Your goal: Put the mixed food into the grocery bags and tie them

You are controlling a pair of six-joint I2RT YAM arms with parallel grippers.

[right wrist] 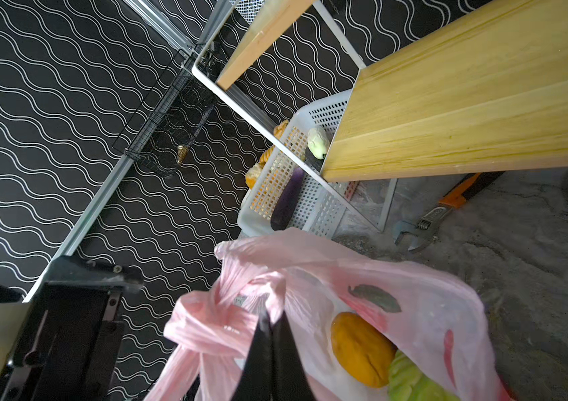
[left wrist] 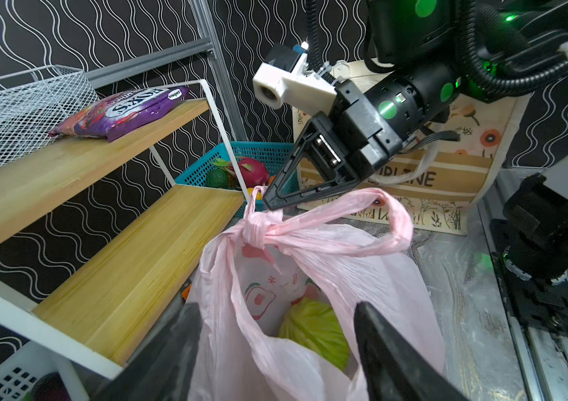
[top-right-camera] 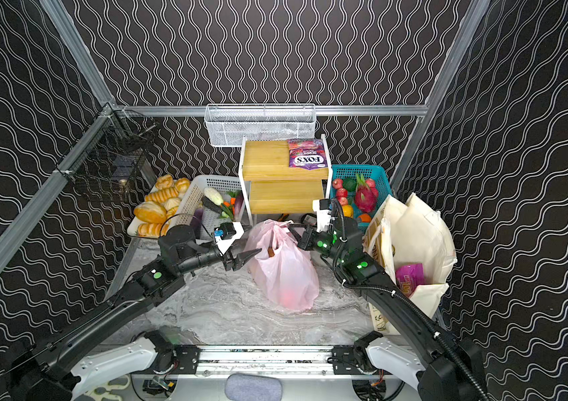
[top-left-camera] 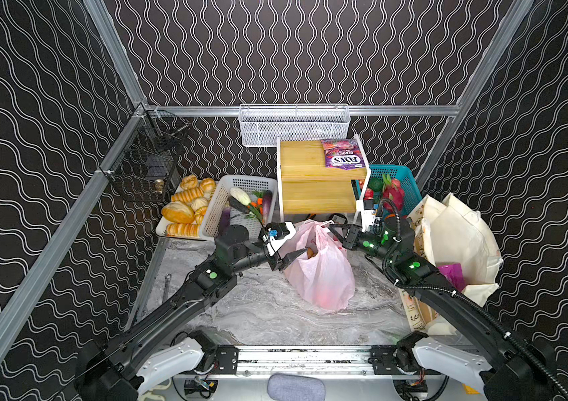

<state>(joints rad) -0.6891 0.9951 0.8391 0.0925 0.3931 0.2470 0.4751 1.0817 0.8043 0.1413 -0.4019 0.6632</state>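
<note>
I need to grab the pink bag's handle strand (top-left-camera: 303, 243) at its opening (top-left-camera: 311, 251) next with my left gripper, opposite my right gripper. Then I can tie the knot.
The pink plastic bag (top-left-camera: 320, 274) (top-right-camera: 286, 277) stands mid-table, its loop handles tied in a knot (left wrist: 258, 229). Inside it I see a green cabbage (left wrist: 313, 330) and an orange-yellow vegetable (right wrist: 362, 347). My right gripper (left wrist: 270, 205) (right wrist: 270, 316) is shut on the handle end just above the knot. At the bag's left side my left gripper (top-left-camera: 296, 257) (left wrist: 275, 330) stands open, its fingers either side of the bag's mouth. The cream canvas tote (top-left-camera: 456, 236) stands at the right with a purple snack packet (top-right-camera: 411, 276) in it. A purple FOX'S packet (top-left-camera: 345, 156) lies on the shelf's upper board.
A two-tier wooden shelf (top-left-camera: 313, 194) stands right behind the bag. Left of it are a white basket (top-left-camera: 216, 208) of vegetables and a bread tray (top-left-camera: 162, 231). A teal basket (top-left-camera: 404, 173) of fruit sits behind the tote. A wrench (right wrist: 421, 225) lies under the shelf.
</note>
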